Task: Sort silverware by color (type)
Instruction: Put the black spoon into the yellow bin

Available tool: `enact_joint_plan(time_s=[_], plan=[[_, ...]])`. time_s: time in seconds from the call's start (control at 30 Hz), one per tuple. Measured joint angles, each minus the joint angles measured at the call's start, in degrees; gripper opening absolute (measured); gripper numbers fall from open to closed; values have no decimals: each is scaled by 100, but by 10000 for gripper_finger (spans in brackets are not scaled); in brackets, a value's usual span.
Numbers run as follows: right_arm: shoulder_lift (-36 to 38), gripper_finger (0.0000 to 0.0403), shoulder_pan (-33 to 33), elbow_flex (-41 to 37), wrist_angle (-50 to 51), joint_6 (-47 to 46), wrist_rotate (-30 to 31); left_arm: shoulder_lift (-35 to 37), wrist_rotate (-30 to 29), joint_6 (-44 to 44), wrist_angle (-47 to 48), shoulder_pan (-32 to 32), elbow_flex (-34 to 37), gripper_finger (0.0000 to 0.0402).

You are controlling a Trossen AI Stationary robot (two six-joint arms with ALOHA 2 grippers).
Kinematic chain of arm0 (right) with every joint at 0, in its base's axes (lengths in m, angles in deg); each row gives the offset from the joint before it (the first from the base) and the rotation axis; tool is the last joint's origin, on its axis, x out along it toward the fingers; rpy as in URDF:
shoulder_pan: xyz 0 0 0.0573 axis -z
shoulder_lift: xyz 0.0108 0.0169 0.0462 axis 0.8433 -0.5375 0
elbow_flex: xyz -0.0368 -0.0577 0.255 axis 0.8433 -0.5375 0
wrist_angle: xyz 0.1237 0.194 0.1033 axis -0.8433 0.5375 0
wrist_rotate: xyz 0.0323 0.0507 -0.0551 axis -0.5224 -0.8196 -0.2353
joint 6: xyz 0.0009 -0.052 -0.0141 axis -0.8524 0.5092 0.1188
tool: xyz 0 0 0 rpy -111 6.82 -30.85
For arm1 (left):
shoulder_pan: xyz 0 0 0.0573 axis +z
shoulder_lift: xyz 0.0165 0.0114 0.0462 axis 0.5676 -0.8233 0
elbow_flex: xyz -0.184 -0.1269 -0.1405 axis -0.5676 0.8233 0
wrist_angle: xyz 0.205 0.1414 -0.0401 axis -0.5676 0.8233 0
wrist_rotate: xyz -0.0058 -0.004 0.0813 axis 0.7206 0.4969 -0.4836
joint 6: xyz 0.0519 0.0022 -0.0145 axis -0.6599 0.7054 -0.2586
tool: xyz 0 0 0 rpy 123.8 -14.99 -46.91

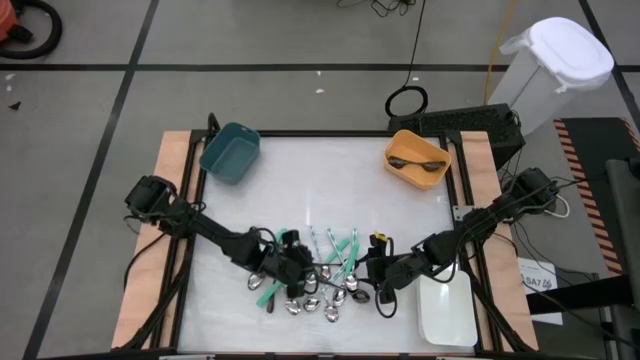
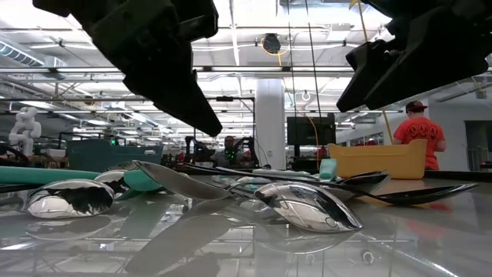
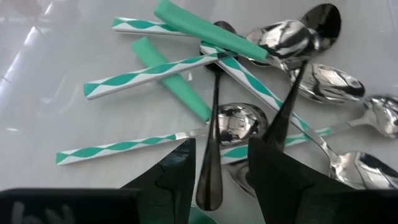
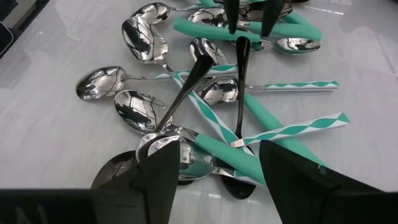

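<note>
The left gripper's fingers stop above the dark spoon's handle [image 3: 210, 168] and the striped handle [image 3: 118, 148], so the left gripper should go down first and close after that.
The silverware [image 1: 322, 278] lies in a loose pile near the table's near edge: shiny silver spoons, three dark spoons, and utensils with plain teal or teal-and-white striped handles. My left gripper [image 1: 298, 268] hovers over the pile's left side, open. In the left wrist view its fingers [image 3: 221, 146] stand on either side of a dark spoon's handle [image 3: 210, 168], above it. My right gripper [image 1: 378, 275] hovers over the pile's right side, part open, above silver bowls and teal handles. In the low view both grippers hang clear above the spoons [image 2: 307, 206].
A teal bin [image 1: 230, 152] sits at the far left of the table. An orange bin [image 1: 417, 160] at the far right holds dark spoons. A white bin [image 1: 445, 310] sits at the near right, beside my right arm. People stand in the room beyond.
</note>
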Motion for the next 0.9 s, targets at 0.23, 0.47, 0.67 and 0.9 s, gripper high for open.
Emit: enact_joint_plan(time_s=[0.23, 0.47, 0.67, 0.9], plan=[[0, 214, 0, 0, 0, 0, -2, 0, -17, 146, 0, -3, 0, 147], [0, 214, 0, 0, 7, 1, -9, -363, -36, 2, -108, 8, 9, 147], [0, 214, -2, 0, 31, 2, -12, -457, -31, -24, -92, 52, 9, 147], [0, 214, -1, 0, 48, 2, -14, -457, 30, 66, 213, 223, 7, 147]])
